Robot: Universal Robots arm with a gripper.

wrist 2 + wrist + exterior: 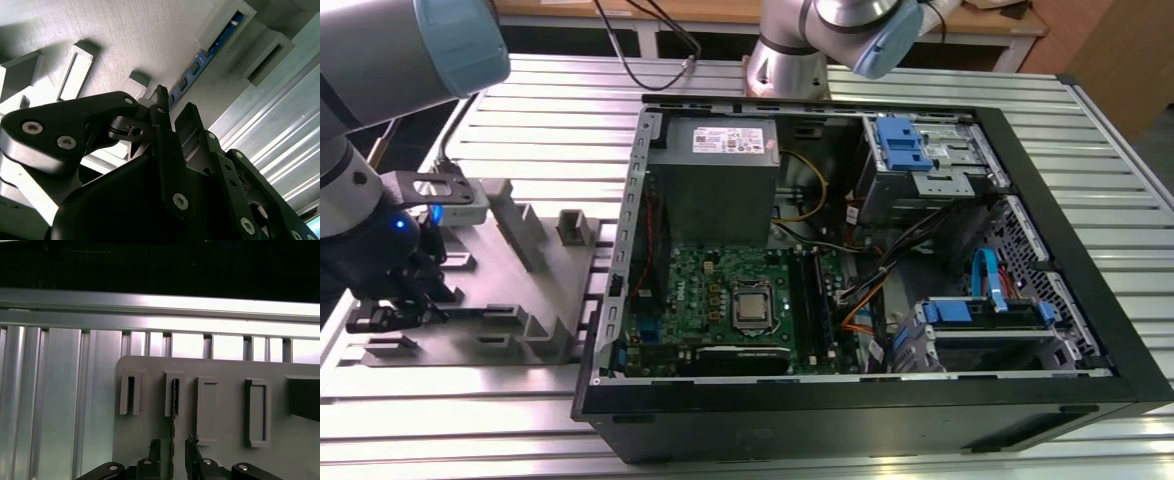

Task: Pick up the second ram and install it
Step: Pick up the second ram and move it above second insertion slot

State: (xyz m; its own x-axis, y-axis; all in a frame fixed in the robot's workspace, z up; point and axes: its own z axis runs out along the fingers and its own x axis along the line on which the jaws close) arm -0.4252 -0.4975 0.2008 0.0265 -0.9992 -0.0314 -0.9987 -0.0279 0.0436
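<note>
The second ram needs to go into the motherboard, so my gripper will grab it by its long top edge (172,450) next.
The second ram (210,50) is a thin dark blue strip standing on edge in the slots of a grey fixture plate (150,35). In the first wrist view the ram (173,415) shows edge-on as a thin dark line running out of a slot in the plate (225,367). My gripper (173,444) is partly open and straddles the middle of the strip, one finger on each side with a small gap. The second wrist view shows the gripper (174,102) with the strip's middle between its tips. In the exterior view the gripper (394,312) hangs low over the plate (520,290) at the exterior view's left.
An open black computer case (1107,330) lies to the exterior view's right of the plate, holding a green motherboard (714,290) and a grey power supply (714,175). A second arm's base (787,55) stands behind it. Everything rests on a slatted aluminium table (547,110).
</note>
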